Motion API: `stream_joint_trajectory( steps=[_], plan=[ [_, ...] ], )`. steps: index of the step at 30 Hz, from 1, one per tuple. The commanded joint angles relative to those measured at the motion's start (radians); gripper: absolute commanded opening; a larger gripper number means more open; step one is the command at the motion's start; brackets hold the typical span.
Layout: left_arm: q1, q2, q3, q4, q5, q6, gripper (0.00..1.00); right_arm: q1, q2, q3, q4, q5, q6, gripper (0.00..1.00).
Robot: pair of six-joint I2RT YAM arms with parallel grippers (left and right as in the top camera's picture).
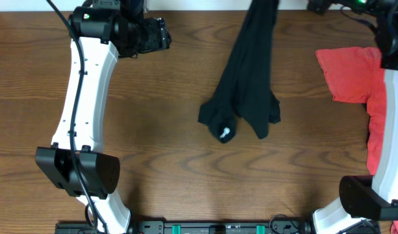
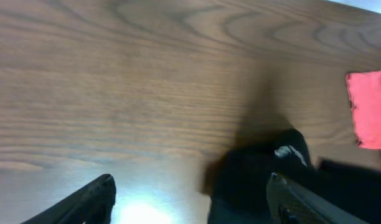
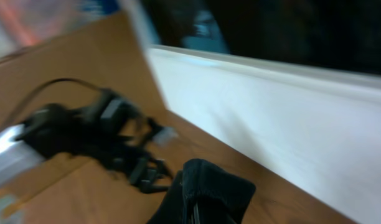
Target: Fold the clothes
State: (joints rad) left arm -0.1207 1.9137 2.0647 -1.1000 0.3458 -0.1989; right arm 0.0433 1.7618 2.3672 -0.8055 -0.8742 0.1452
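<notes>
I need to grab the garment's white-label end (image 1: 222, 130) next with my left gripper, opposite my right gripper. Then I can stretch the black garment (image 1: 251, 84) for folding.
A black garment (image 1: 251, 84) lies bunched at the table's middle, with a white label (image 1: 224, 133) at its near end. Its far end is lifted up past the top edge. In the right wrist view my right gripper (image 3: 197, 208) is shut on a fold of this black cloth (image 3: 209, 186), which hides the fingers. My left gripper (image 1: 165, 34) is open and empty at the far left, apart from the garment. In the left wrist view (image 2: 190, 199) the black garment (image 2: 259, 180) lies by the right finger.
A pile of red clothes (image 1: 348, 71) lies at the right edge beside the right arm and also shows in the left wrist view (image 2: 371, 109). My left gripper and its black cable (image 3: 84, 134) are by the white wall (image 3: 271, 118) behind the table.
</notes>
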Motion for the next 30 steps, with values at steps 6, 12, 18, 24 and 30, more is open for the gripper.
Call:
stream_joint_trajectory(
  steps=[6, 12, 18, 24, 30],
  plan=[
    [-0.039, 0.028, 0.000, -0.012, 0.144, -0.005, 0.78, 0.005, 0.024, 0.008, -0.149, 0.307, -0.111, 0.01],
    [-0.145, 0.028, -0.036, -0.014, 0.140, -0.004, 0.78, 0.068, 0.077, 0.008, -0.178, 0.386, -0.118, 0.01],
    [-0.243, 0.028, -0.208, 0.061, 0.117, 0.006, 0.58, 0.067, 0.104, 0.008, -0.182, 0.466, -0.117, 0.01],
    [-0.280, 0.028, -0.309, 0.104, 0.117, 0.002, 0.57, 0.003, 0.106, 0.008, -0.198, 0.479, -0.117, 0.01],
    [-0.351, 0.028, -0.344, 0.104, 0.095, 0.002, 0.60, -0.052, 0.129, 0.008, -0.228, 0.466, -0.117, 0.01]
  ],
)
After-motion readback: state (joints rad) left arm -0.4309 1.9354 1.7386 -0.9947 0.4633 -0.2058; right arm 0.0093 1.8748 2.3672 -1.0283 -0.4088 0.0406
